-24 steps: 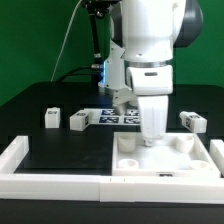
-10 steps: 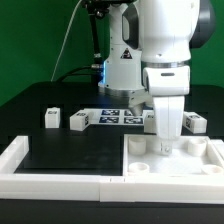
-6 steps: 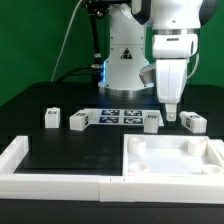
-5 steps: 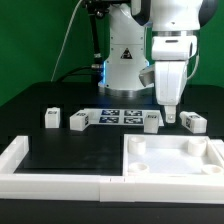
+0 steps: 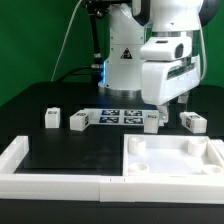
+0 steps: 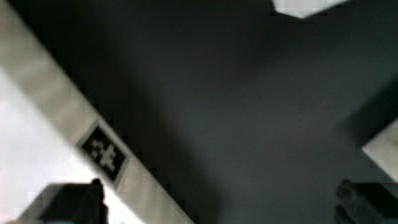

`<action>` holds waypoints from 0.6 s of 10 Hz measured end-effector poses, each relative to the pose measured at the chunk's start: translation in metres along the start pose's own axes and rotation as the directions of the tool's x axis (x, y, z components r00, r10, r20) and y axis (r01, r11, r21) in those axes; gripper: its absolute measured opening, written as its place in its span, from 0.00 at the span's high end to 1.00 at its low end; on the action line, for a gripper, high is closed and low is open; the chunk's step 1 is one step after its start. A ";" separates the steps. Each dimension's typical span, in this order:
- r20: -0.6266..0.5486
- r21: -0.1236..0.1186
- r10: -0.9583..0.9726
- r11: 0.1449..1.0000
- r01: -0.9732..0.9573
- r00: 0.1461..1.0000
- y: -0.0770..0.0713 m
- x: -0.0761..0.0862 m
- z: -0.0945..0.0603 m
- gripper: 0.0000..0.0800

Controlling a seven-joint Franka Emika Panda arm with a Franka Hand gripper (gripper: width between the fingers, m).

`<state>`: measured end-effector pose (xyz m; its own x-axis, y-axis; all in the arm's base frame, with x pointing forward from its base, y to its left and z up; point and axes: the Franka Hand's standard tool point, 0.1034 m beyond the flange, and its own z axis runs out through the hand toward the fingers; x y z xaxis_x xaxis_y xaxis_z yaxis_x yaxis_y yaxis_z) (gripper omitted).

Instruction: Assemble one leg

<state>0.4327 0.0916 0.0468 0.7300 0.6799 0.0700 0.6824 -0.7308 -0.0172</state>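
My gripper picks up the white leg by its tagged square body point(image 5: 194, 123) next, to assemble one leg onto the white square panel.
Several white legs with marker tags lie in a row on the black table: two at the exterior view's left point(image 5: 52, 117) point(image 5: 79, 120) and two at the right point(image 5: 150, 120) point(image 5: 192, 121). My gripper point(image 5: 170, 108) hangs tilted just above and between the two right legs, open and empty. In the wrist view the gripper point(image 6: 222, 205) shows its two fingers far apart with only dark table between them. A blurred white part with a marker tag point(image 6: 107, 155) runs beside one finger; I cannot tell which part it is.
The large white square panel point(image 5: 205, 165) lies at the front right. A low white wall point(image 5: 20, 160) borders the table's front and left. The marker board point(image 5: 118, 115) lies behind the row of legs. The robot's base stands at the back.
The gripper rose off the square panel, moved back over the two right legs, and has now tilted there. It held nothing throughout. The legs have not moved.
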 end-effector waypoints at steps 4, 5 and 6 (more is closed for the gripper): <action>0.014 0.029 0.388 0.921 -0.389 0.921 -0.045 0.017 0.005 0.19; 0.043 0.033 0.388 0.921 -0.389 0.921 -0.046 0.015 0.005 0.19; 0.041 0.032 0.389 0.920 -0.390 0.921 -0.045 0.016 0.005 0.19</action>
<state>0.4139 0.1356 0.0437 0.9387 0.3443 0.0170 0.3446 -0.9357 -0.0754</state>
